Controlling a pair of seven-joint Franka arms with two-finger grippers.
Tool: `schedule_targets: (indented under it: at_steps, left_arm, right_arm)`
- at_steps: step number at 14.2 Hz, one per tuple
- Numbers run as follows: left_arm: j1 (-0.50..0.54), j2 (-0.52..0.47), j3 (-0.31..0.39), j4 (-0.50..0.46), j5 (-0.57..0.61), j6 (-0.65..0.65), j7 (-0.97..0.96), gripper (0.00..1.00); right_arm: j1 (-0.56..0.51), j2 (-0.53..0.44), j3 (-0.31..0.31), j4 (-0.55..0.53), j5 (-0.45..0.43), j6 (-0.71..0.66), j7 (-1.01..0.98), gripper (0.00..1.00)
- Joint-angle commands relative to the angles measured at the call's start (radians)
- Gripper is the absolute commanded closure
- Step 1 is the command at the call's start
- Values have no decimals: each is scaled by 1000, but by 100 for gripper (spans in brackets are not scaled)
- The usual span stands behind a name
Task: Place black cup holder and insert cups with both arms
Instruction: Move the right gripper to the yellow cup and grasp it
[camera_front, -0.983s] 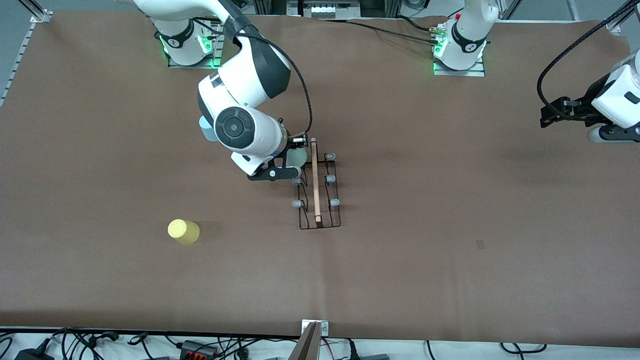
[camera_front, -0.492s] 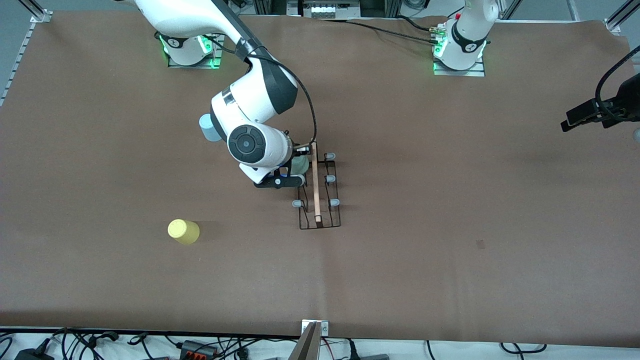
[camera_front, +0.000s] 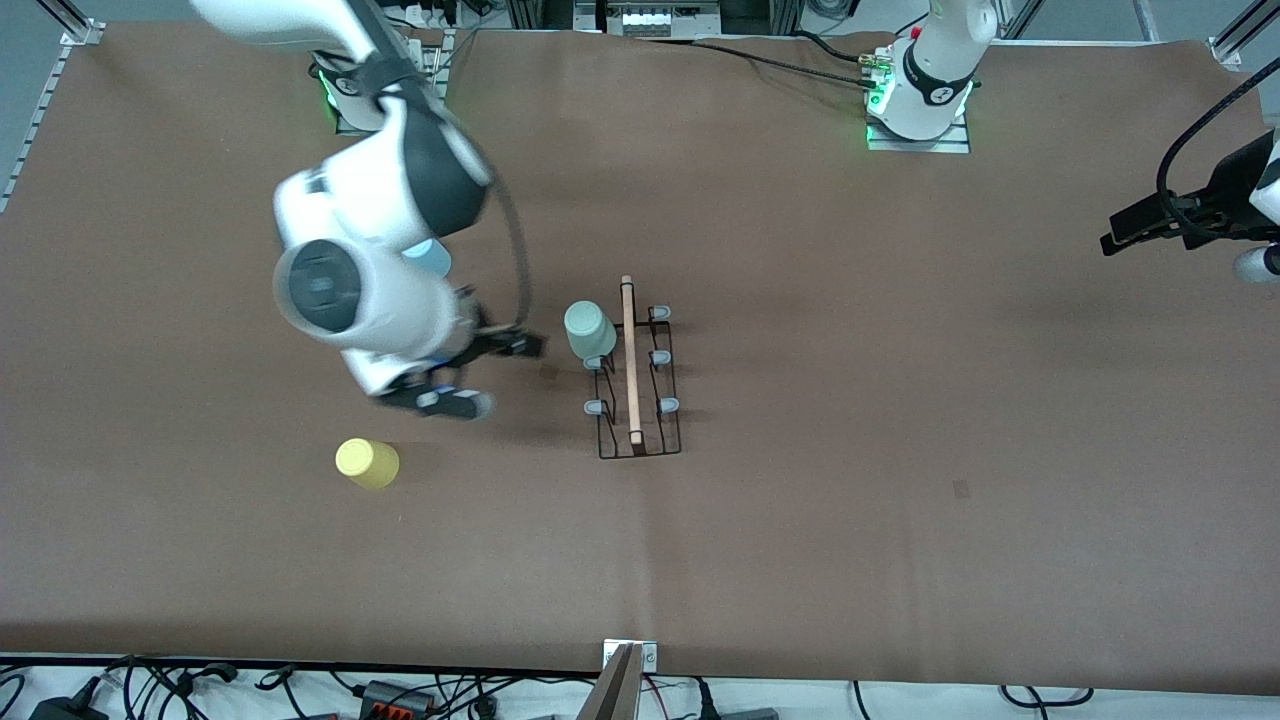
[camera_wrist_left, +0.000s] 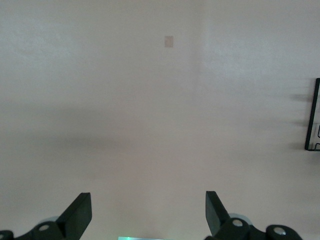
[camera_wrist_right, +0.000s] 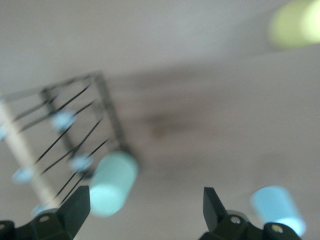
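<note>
The yellow cup (camera_front: 367, 463) needs to be picked up by its sides with my right gripper next. Then the yellow cup needs to go onto the black cup holder (camera_front: 640, 420).
The black cup holder (camera_front: 640, 420) stands mid-table with its wooden handle (camera_front: 628, 360) on top. The pale green cup (camera_front: 590, 330) sits upside down on a prong at the holder's far end, on the side toward the right arm. My right gripper (camera_front: 485, 375) is open and empty, over the table between the holder and the yellow cup (camera_front: 367, 463). The pale blue cup (camera_front: 432, 255) is partly hidden under the right arm. The right wrist view shows the gripper (camera_wrist_right: 146, 205), green cup (camera_wrist_right: 112, 182), holder (camera_wrist_right: 65, 135), blue cup (camera_wrist_right: 277, 207) and yellow cup (camera_wrist_right: 295, 22). My left gripper (camera_front: 1125, 232) waits open at the left arm's end (camera_wrist_left: 147, 210).
A small mark (camera_front: 960, 488) lies on the brown table cover and also shows in the left wrist view (camera_wrist_left: 169, 41). A corner of the holder (camera_wrist_left: 312, 120) shows there too. Cables (camera_front: 400, 690) and a metal bracket (camera_front: 630, 655) run along the near edge.
My right gripper let go of the green cup, left it on the holder's prong, and swung away toward the yellow cup. The left gripper shifted only slightly.
</note>
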Motion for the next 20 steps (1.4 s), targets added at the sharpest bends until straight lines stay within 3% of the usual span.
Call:
schedule_targets:
  at_steps: [1, 6, 10, 16, 20]
  left_arm:
    - [18, 0, -16, 17, -2, -21, 4, 0]
    - [18, 6, -18, 18, 9, -21, 4, 0]
    - [16, 8, -18, 26, 9, -18, 4, 0]
    - [25, 9, -15, 26, 9, -13, 5, 0]
    - [30, 8, -13, 20, 8, -20, 7, 0]
  right_arm:
    - [-126, 56, -7, -3, -104, 26, -113, 0]
    - [-229, 136, -7, -12, -178, 246, -179, 0]
    - [-231, 196, -5, -16, -164, 338, -179, 0]
    - [-238, 264, 1, -33, -155, 360, -196, 0]
    - [-251, 290, 1, -33, -94, 357, -276, 0]
